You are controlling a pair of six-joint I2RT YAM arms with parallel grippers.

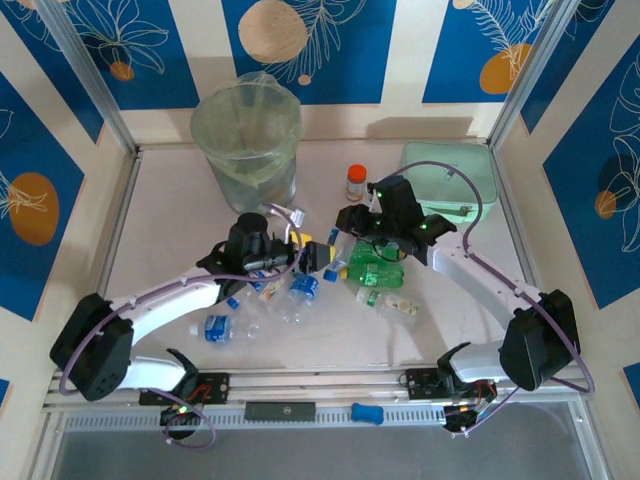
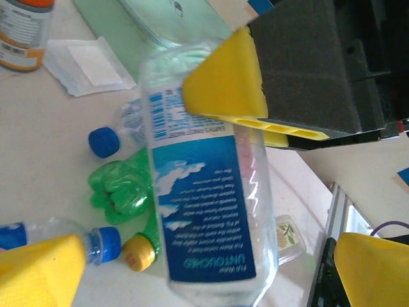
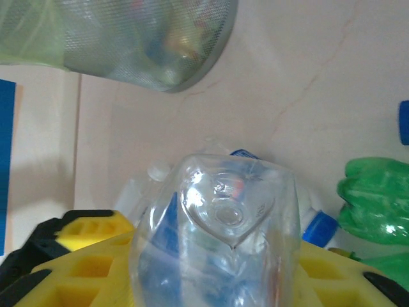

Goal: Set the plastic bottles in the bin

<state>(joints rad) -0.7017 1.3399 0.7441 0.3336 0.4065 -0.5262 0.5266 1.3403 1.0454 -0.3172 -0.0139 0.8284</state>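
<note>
My left gripper isn't ready to close on the bottle yet: its fingers stop short in the left wrist view. It needs to move about 1 cm down and about 1 cm outward first.
My right gripper (image 3: 214, 284) is shut on a clear plastic bottle with a blue label (image 3: 220, 236), whose base faces the wrist camera. In the left wrist view that bottle (image 2: 208, 192) hangs tilted above the table, with a yellow right finger (image 2: 223, 83) pressed on its upper part. My left gripper (image 2: 204, 278) is open, its pads wide apart on either side of the bottle's lower end. More bottles lie on the table: clear ones (image 1: 215, 327) (image 1: 300, 292) and green ones. The pale-green bin (image 1: 245, 140) stands at the back left.
An orange-capped jar (image 1: 356, 182) and a mint-green case (image 1: 450, 175) sit at the back right. A clear bottle with a small label (image 1: 400, 303) lies by the green bottles. A white wrapper (image 2: 86, 64) rests near the jar. Metal frame posts border the table.
</note>
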